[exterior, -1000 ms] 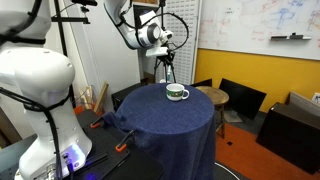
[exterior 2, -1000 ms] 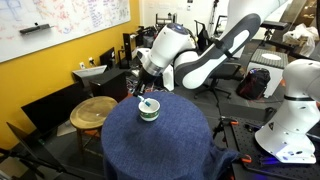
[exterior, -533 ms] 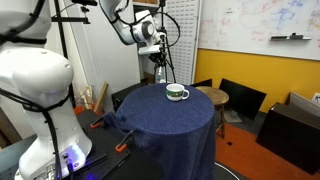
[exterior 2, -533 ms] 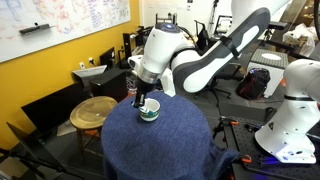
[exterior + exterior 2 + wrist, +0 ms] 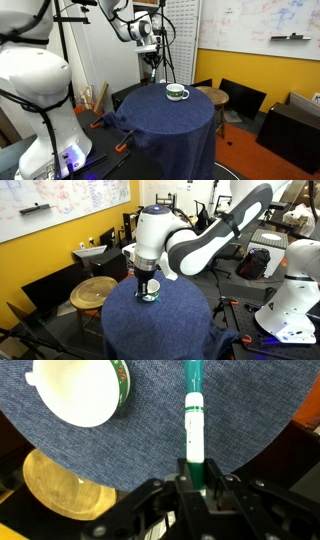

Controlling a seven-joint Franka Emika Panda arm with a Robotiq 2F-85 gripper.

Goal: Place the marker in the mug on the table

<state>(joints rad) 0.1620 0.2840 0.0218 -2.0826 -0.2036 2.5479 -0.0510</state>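
I should move the marker to the mug before I let go of it. The marker [image 5: 194, 415] is hanging above the flat navy-blue table, so it would drop if I opened now.
In the wrist view my gripper [image 5: 197, 468] is shut on the marker [image 5: 194, 415], a white and green pen that points away from the jaws over the navy-blue table [image 5: 255, 410]. The mug [image 5: 80, 395], white with a green band, stands to the upper left, apart from the marker, and looks empty inside. In both exterior views the gripper [image 5: 153, 63] [image 5: 146, 283] hangs above the table [image 5: 170, 125] [image 5: 160, 325] near its edge, beside the mug [image 5: 177, 93] [image 5: 150, 294].
A small round wooden stool [image 5: 95, 291] [image 5: 212, 96] stands next to the table and shows below its edge in the wrist view [image 5: 65, 485]. Dark chairs [image 5: 240, 100] and a yellow wall lie behind. A white robot base [image 5: 40, 95] stands nearby.
The arm has swung sideways and turned at the wrist with the marker still held. The mug has not moved.
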